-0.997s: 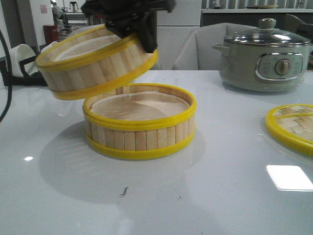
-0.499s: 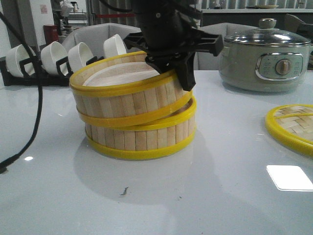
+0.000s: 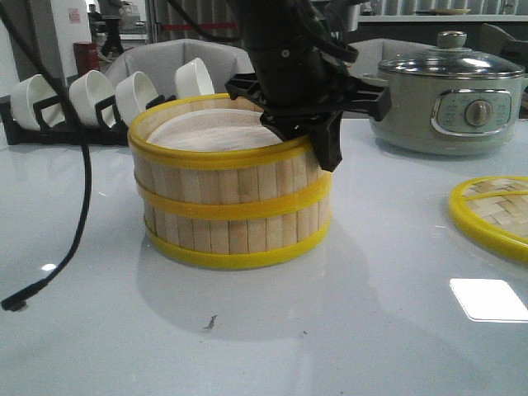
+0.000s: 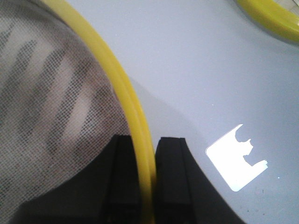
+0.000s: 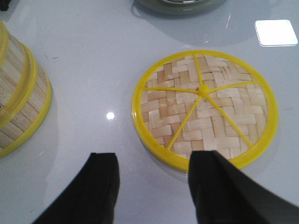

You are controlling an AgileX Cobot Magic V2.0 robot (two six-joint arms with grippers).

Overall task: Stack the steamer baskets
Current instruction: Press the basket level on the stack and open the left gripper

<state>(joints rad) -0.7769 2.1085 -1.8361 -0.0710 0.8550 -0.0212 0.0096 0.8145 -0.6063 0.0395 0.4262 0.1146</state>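
The upper basket (image 3: 223, 169) still sits tilted on the lower basket (image 3: 239, 235), so my left gripper needs to level it next; it's too early to open.
Two steamer baskets stand stacked at the table's middle: the upper basket (image 3: 223, 169) sits slightly tilted on the lower basket (image 3: 239, 235), with their yellow rims meeting. My left gripper (image 3: 320, 136) is shut on the upper basket's right rim. In the left wrist view that yellow rim (image 4: 119, 88) runs between the two black fingers (image 4: 125, 177), with the pale liner (image 4: 46, 107) beside it. The woven yellow-rimmed lid (image 5: 205, 107) lies flat to the right (image 3: 495, 210). My right gripper (image 5: 154, 163) is open over the bare table at the lid's near edge, and the basket stack (image 5: 18, 107) is off to one side of it.
A grey-green electric pot (image 3: 450, 95) stands at the back right. White bowls in a black rack (image 3: 99, 99) line the back left. A black cable (image 3: 78, 214) hangs down to the table at the left. The lid's edge (image 4: 271, 21) shows in the left wrist view.
The left gripper has brought the upper basket to the right and down. It was tilted on the lower basket half a second ago and still sits slightly tilted on it.
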